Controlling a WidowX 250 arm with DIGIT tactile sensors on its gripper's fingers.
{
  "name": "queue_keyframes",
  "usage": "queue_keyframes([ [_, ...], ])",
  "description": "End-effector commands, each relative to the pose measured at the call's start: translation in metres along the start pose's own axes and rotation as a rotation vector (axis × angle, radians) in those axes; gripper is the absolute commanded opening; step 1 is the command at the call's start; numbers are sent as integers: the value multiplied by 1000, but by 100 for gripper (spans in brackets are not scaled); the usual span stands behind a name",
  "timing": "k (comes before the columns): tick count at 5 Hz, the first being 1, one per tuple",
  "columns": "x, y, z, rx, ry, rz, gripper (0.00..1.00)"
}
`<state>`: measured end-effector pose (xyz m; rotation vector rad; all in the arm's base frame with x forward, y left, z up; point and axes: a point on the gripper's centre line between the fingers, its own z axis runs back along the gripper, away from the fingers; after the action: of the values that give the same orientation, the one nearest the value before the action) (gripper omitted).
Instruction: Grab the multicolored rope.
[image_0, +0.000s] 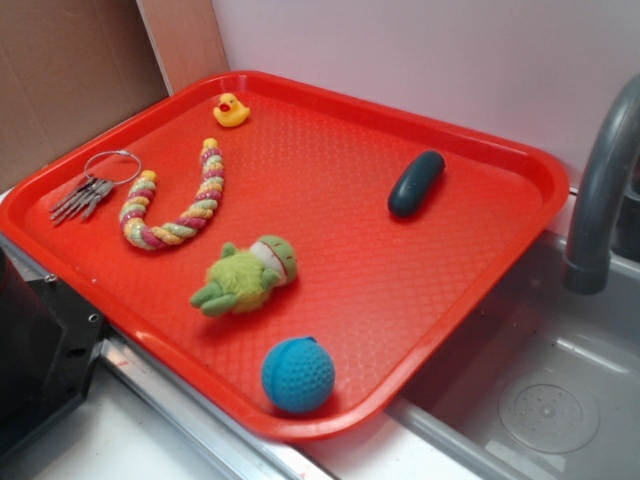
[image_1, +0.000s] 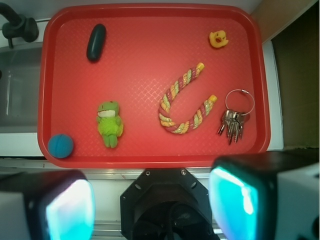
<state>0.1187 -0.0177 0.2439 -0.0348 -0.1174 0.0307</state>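
Observation:
I next need to pick up the multicolored rope (image_0: 135, 205), so I have to grab the twisted parts below its yellow-capped end nearer the rubber duck.
The multicolored rope (image_0: 178, 205) lies bent in a U on the left part of the red tray (image_0: 480, 250). In the wrist view the rope (image_1: 182, 102) lies right of the tray's middle, well above my gripper (image_1: 152, 202). The gripper is open and empty, high above the tray, its two pads (image_1: 235, 202) wide apart at the bottom of the wrist view. The gripper is not in the exterior view.
A green plush frog (image_0: 245, 277), a blue ball (image_0: 298, 375), a dark oblong object (image_0: 415, 183), a yellow duck (image_0: 230, 110) and a key ring with keys (image_0: 95, 185) also lie on the tray. A sink (image_0: 545, 400) and grey faucet (image_0: 600, 190) stand to the right.

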Motion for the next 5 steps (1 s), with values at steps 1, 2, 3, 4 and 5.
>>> queue_keyframes([
  [1,0,0,0,0,0,0,100],
  [2,50,2,-2,30,-4,145,100],
  [3,99,21,-9,62,-5,311,100],
  [4,117,47,-32,70,39,563,100],
  [5,81,65,-79,183,164,631,100],
])
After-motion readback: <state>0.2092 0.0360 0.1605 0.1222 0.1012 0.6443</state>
